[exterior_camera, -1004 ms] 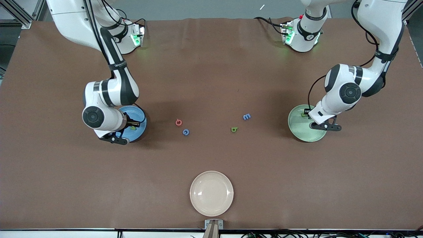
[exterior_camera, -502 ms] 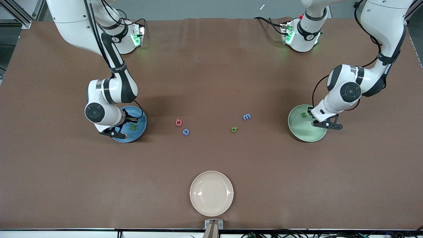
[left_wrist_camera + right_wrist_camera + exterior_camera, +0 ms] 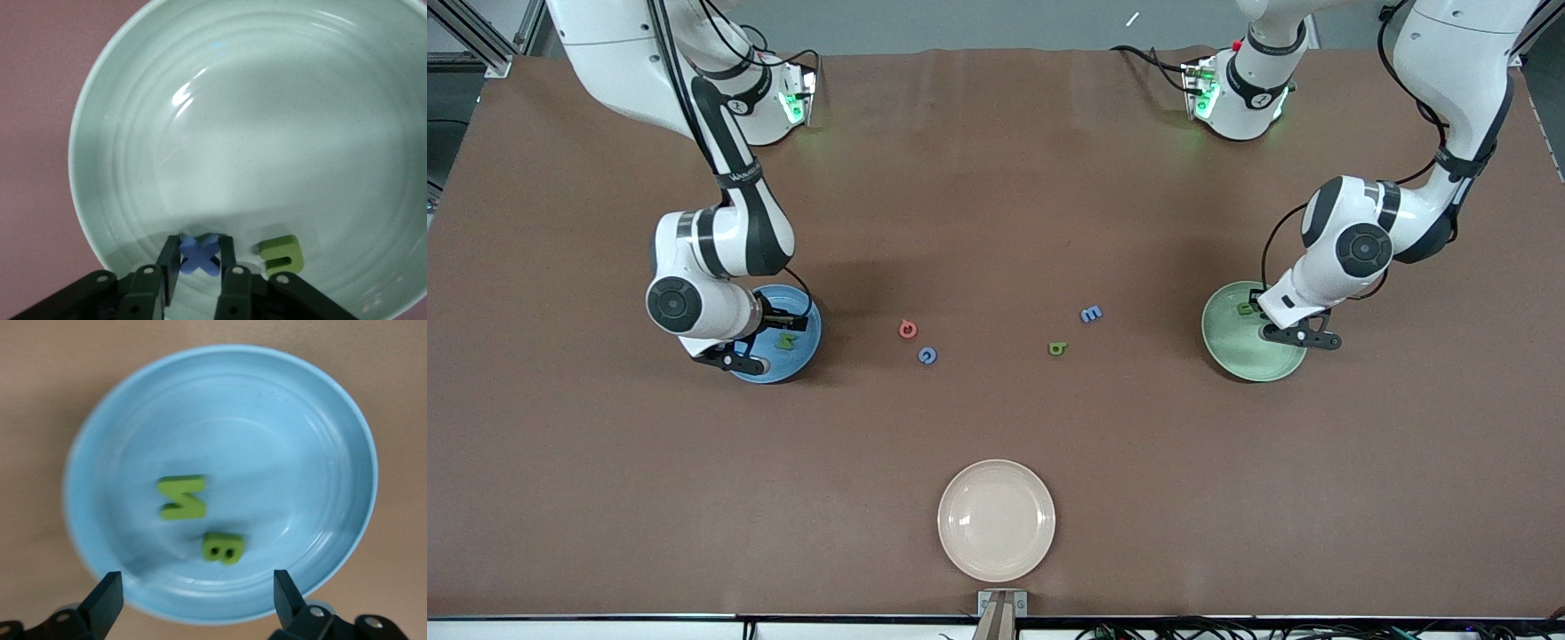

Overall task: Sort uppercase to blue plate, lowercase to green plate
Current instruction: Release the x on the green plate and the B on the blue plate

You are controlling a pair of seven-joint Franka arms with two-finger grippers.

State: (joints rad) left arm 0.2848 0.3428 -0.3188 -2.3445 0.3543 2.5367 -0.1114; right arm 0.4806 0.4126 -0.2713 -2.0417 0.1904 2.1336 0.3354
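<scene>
The robot's right gripper will next take hold of the red Q by its round loop (image 3: 907,329), and then the uppercase Q goes onto the blue plate (image 3: 802,352).
My right gripper (image 3: 775,322) hangs open and empty over the blue plate (image 3: 802,352). In the right wrist view its jaws (image 3: 198,590) stand wide apart above the plate's rim (image 3: 300,453). A green N (image 3: 182,497) and a green B (image 3: 223,548) lie in the plate. My left gripper (image 3: 1263,308) is low over the green plate (image 3: 1245,357), shut on a blue x (image 3: 199,253). A green u (image 3: 283,254) lies in that plate (image 3: 267,120) beside the x. A red Q (image 3: 908,330), blue G (image 3: 927,356), green b (image 3: 1057,348) and blue m (image 3: 1091,314) lie on the table between the plates.
A cream plate (image 3: 996,520) sits near the table's front edge, nearer the front camera than the loose letters. Brown table surface stretches between the two arms.
My right gripper has drawn back a little from the green N, which now lies free in the blue plate. My left hand has shifted slightly over the green plate, with the green u still in view.
</scene>
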